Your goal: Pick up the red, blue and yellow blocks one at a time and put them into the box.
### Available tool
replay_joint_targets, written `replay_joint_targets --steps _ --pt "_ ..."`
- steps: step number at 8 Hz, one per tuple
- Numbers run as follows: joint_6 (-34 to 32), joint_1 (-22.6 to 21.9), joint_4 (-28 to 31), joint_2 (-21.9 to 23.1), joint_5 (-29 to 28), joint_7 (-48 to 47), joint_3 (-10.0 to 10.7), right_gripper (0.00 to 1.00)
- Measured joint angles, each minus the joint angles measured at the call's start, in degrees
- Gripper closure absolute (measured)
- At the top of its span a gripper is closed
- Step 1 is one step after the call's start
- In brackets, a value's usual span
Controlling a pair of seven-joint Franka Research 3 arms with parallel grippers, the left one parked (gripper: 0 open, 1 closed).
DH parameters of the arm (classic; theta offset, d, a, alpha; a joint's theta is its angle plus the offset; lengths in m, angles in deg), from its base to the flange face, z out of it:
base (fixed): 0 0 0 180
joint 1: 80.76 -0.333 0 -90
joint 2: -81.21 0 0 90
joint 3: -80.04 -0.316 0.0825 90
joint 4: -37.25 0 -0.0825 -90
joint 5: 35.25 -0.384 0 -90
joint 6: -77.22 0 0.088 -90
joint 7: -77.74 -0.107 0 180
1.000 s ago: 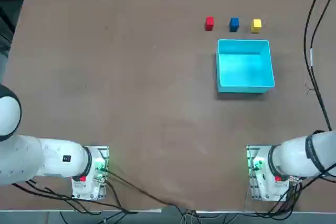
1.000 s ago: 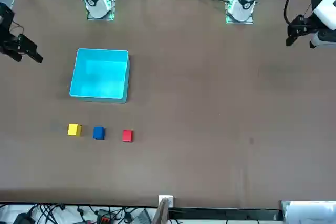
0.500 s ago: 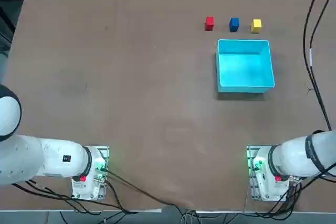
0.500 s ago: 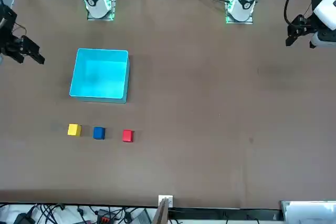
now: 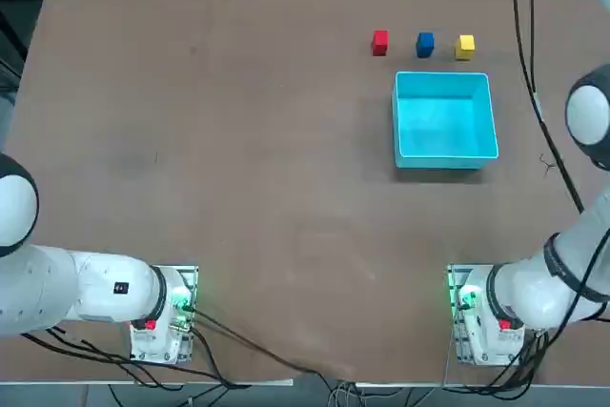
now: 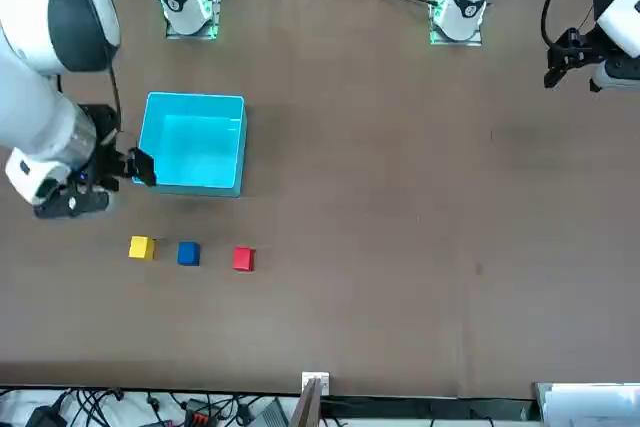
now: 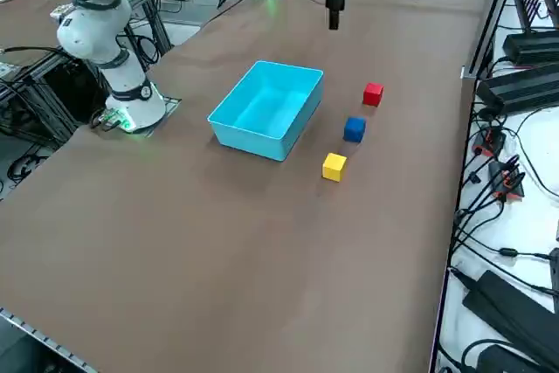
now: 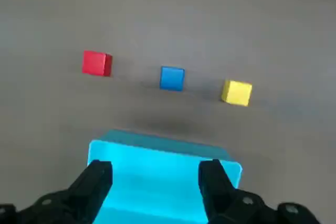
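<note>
The red block needs to go into the box, so the robot's right gripper will next grab the block by its opposite sides.
Three small blocks stand in a row on the brown table just beyond the box: red (image 5: pixel 380 42), blue (image 5: pixel 425 44) and yellow (image 5: pixel 465 46). The wrist view shows the same red (image 8: pixel 96 63), blue (image 8: pixel 172 77) and yellow (image 8: pixel 237 92) blocks. The light cyan box (image 5: pixel 445 77) is empty. My right gripper (image 8: pixel 156 179) hangs high over the box (image 8: pixel 157 143), open, with nothing between its fingers. From the right side the gripper (image 7: pixel 333 22) points straight down, well above the table. The blocks lie ahead of it, untouched.
The arm bases (image 5: pixel 484 316) sit at the near table edge. The parked left arm's gripper (image 6: pixel 575 52) hangs over the far left side. Cables and power strips (image 7: pixel 515 181) run along the floor past the table's edge beside the blocks.
My right arm has swung in from the table's right side to above the box, with its gripper still open. The blocks and box have not moved.
</note>
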Motion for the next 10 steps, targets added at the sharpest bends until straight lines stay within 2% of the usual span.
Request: replay_joint_targets --steps 2,3,4,7,10 --pt "18.47 -5.41 -0.57 -12.49 -0.01 -6.76 -0.07 0.00" --pt "23.42 -7.47 -1.40 -18.43 0.03 -9.23 0.00 0.00" --pt "25.12 -8.54 -2.82 -22.45 0.03 -10.63 0.08 0.00" --pt "24.96 -9.33 -6.18 -26.29 0.03 -13.83 0.11 0.00" --pt "24.36 -9.96 -6.48 -28.39 0.03 -15.02 0.11 0.00"
